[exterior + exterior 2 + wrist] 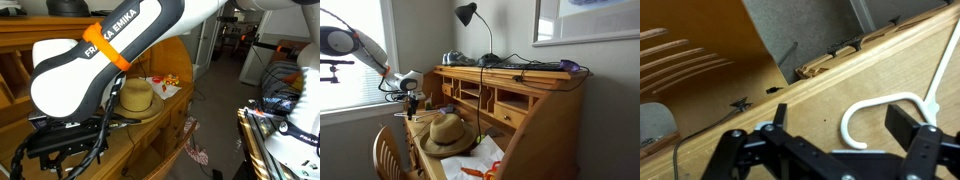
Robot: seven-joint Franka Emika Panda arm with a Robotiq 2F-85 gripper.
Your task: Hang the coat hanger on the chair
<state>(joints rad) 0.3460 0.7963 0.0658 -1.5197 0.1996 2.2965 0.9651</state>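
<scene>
Next, my gripper grabs the white coat hanger (883, 101) at its hook's curve. That leaves the hanger's body free to hang on the chair's back.
In the wrist view, the white coat hanger (883, 101) lies flat on the wooden desk top (820, 85). Its curved hook and part of a shoulder arm running off to the right edge show. My gripper (840, 120) is open, low over the desk, with the hook lying between its two black fingers and touching neither. The wooden chair's slatted back (670, 58) shows at the upper left of the wrist view and below the desk in an exterior view (390, 155). In that exterior view my gripper (410, 98) hangs over the desk's left end.
A straw hat (448, 133) lies on the desk to the right of the gripper and also shows in an exterior view (135, 97). The desk's pigeonhole back (490, 95) carries a black lamp (468, 15) and cables. Papers (480, 160) lie at the front.
</scene>
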